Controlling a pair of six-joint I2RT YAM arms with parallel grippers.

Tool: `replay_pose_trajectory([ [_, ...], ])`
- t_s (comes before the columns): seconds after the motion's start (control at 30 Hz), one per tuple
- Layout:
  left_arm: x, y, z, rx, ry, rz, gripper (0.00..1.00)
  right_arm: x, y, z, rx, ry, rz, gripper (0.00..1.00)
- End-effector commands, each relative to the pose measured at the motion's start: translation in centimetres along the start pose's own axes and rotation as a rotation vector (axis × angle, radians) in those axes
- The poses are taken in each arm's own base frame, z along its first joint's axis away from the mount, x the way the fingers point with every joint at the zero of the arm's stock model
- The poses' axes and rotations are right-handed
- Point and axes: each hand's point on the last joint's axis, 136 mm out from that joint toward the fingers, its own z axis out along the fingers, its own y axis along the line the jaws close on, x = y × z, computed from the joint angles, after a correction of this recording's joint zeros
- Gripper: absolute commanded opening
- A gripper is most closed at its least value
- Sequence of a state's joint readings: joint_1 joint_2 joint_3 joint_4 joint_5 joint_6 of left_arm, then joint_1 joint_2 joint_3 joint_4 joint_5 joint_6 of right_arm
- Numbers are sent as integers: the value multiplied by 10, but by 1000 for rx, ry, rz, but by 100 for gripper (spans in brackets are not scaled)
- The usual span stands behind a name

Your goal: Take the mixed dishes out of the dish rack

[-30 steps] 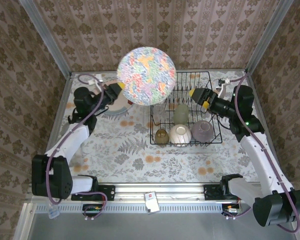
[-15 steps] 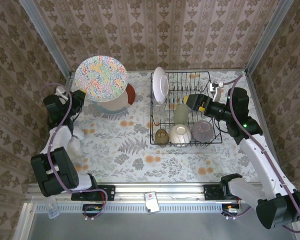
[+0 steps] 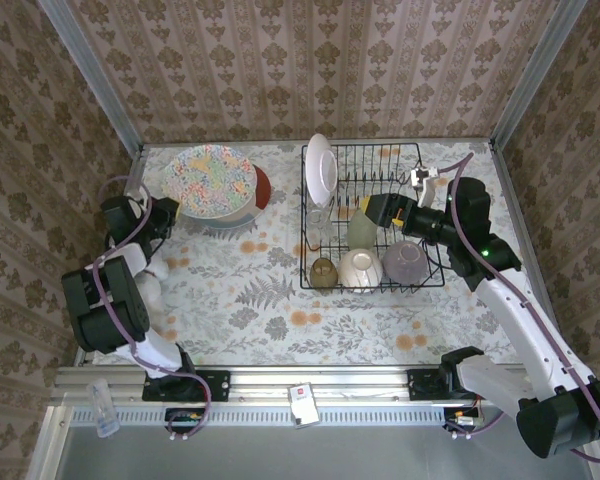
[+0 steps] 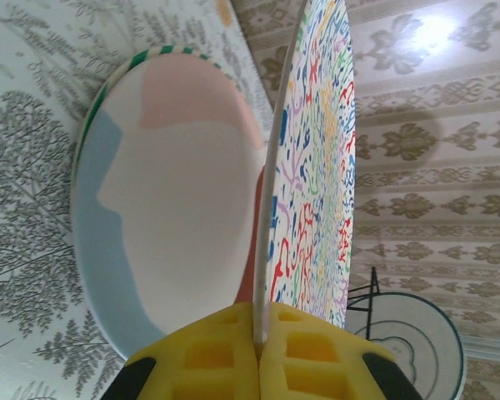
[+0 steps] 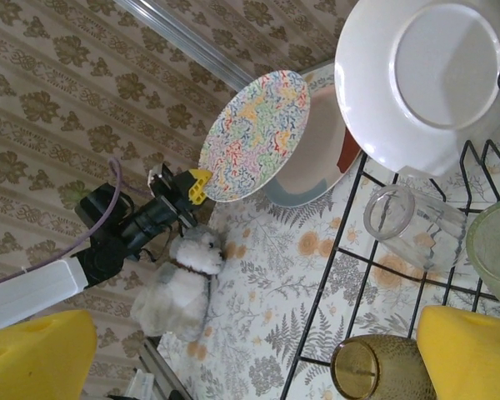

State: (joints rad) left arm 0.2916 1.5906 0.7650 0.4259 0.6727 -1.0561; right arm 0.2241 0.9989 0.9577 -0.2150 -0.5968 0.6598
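The plate [image 3: 212, 179] with multicoloured squiggles is tilted off-centre above the stack with its red edge uncovered, and it would fall off-centre if I opened now. My left gripper needs to centre it before opening.
My left gripper [image 3: 174, 209] is shut on the rim of the plate [image 3: 212, 179] with multicoloured squiggles, which it holds tilted over a stack of plates [image 3: 242, 212] at the far left. In the left wrist view the yellow pads [image 4: 233, 358] pinch the plate [image 4: 317, 158] with multicoloured squiggles above a pastel plate [image 4: 175, 200]. The dish rack [image 3: 372, 287] holds an upright white plate [image 3: 321, 167], a pale green glass [image 3: 362, 229], a brown cup [image 3: 323, 272], a cream bowl [image 3: 360, 268] and a lavender bowl [image 3: 404, 261]. My right gripper [image 3: 370, 205] hovers open over the rack beside the green glass.
A clear glass [image 5: 392, 212] lies in the rack near the white plate [image 5: 425, 75]. A plush toy dog [image 5: 187, 279] sits on the floral tablecloth by the left arm. Patterned walls close in the table on three sides.
The left arm has carried the plate with multicoloured squiggles from high beside the rack leftward and down over the stack. The right gripper has moved left, further over the rack.
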Motion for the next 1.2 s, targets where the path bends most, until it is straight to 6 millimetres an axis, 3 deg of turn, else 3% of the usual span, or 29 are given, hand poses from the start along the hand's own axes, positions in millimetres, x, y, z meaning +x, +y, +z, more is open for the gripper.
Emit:
replay_pose_trajectory([
  [0.0,-6,-17,9,57,-16,80,0,5,-6,2,28,8,-12,100],
  [0.5,1,11,46,8,41,54,0,10,-6,4,48,29,-30,100],
  [1.17,9,17,67,-34,80,54,0,16,-3,3,65,34,-49,100],
])
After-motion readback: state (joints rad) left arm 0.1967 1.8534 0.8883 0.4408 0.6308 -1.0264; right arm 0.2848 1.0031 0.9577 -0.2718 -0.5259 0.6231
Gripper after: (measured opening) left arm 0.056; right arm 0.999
